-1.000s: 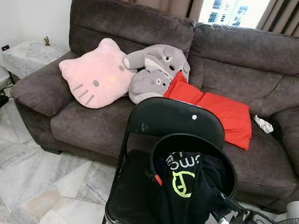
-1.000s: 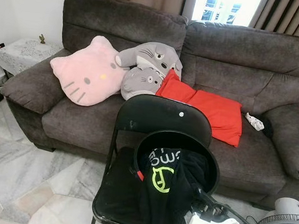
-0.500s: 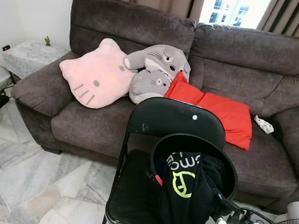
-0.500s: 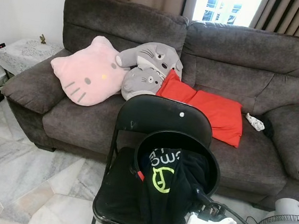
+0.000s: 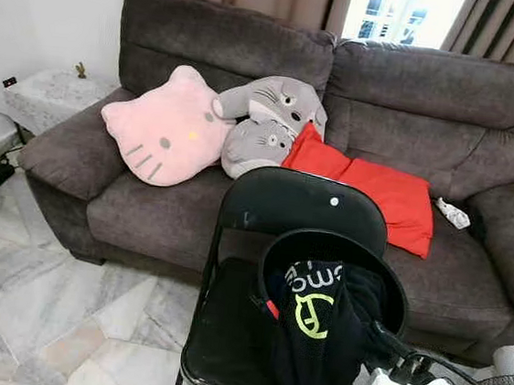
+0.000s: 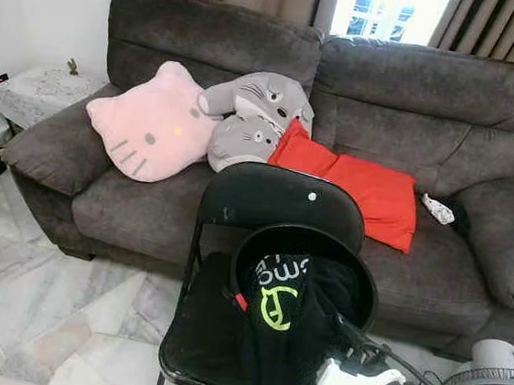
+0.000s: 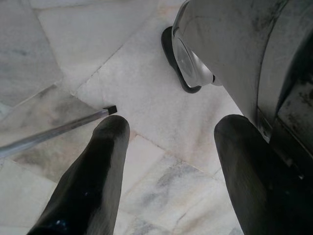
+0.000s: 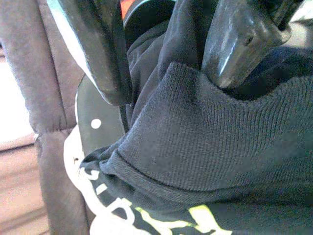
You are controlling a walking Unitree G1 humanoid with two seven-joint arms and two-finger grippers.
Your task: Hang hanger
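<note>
I should next pick up the black shirt by its ribbed collar (image 8: 183, 90) with my right gripper, to get the shirt ready for the hanger.
A black shirt (image 5: 317, 323) with neon green print is draped over a round black rim (image 5: 274, 249) on a black folding chair (image 5: 302, 202). A small red piece (image 5: 270, 309) shows at the shirt's edge; I cannot tell whether it is the hanger. My right gripper (image 5: 378, 336) reaches in from the lower right and touches the shirt's right side. In the right wrist view it (image 8: 168, 83) stands open, its fingers (image 8: 100, 54) astride a fold of the dark knit collar (image 8: 205, 137). My left gripper (image 7: 168, 127) hangs open over the marble floor.
A dark grey sofa (image 5: 163, 210) stands behind the chair with a pink cat cushion (image 5: 163, 127), a grey plush (image 5: 269, 125) and a red cushion (image 5: 377, 191). A fan (image 5: 503, 384) stands at the lower right. A covered side table (image 5: 51, 93) is at the left.
My right gripper has edged slightly upward against the shirt. The shirt and the chair have not moved.
</note>
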